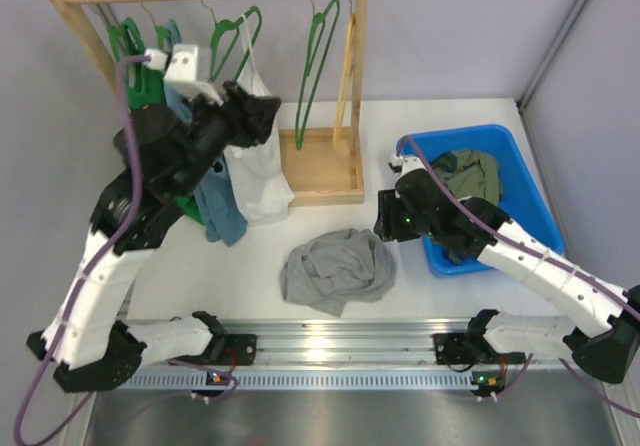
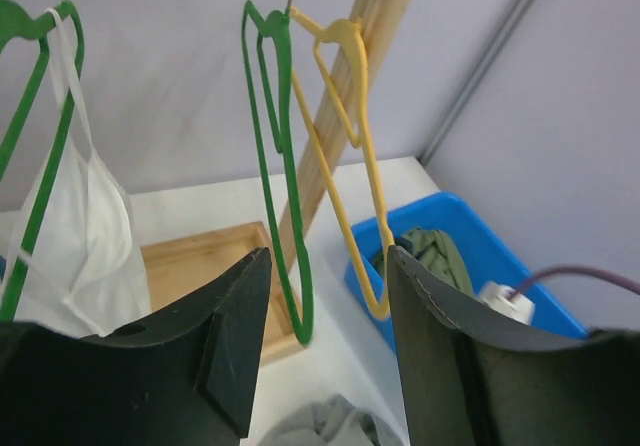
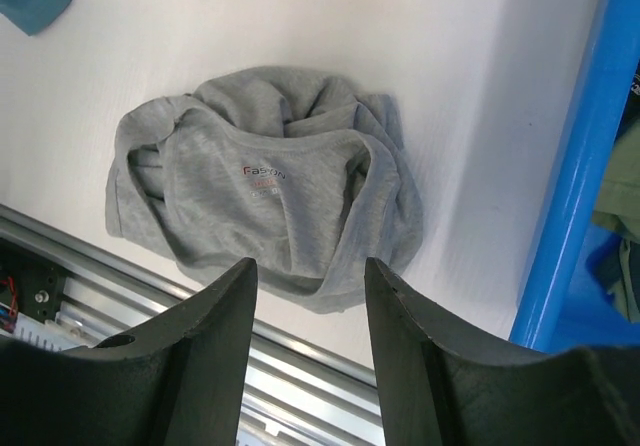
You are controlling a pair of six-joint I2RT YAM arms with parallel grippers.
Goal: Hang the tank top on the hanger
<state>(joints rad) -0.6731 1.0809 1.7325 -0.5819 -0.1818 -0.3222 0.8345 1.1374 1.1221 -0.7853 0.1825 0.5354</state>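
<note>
I will reach the bare green hanger (image 1: 318,56) with my left gripper and grab its near side (image 1: 300,130). The opposite side of the hanger then stays free to enter the tank top.
The light grey tank top (image 1: 338,269) lies crumpled on the white table, between the two arms; it also shows in the right wrist view (image 3: 270,186) and at the bottom edge of the left wrist view (image 2: 320,428). The bare green hanger (image 1: 318,56) hangs from the wooden rail, next to a yellow one. My left gripper (image 1: 262,114) is raised by the rack, open and holding nothing; the green hanger (image 2: 280,166) hangs a little beyond its jaws (image 2: 325,256). My right gripper (image 1: 383,218) hovers open over the tank top's right edge (image 3: 308,266), not touching it.
A wooden rack (image 1: 322,164) stands at the back with a yellow hanger (image 1: 347,66), a white tank top (image 1: 258,171) on another green hanger and a blue garment (image 1: 222,206). A blue bin (image 1: 510,141) at right holds an olive garment (image 1: 470,171). A metal rail (image 1: 330,341) runs along the near edge.
</note>
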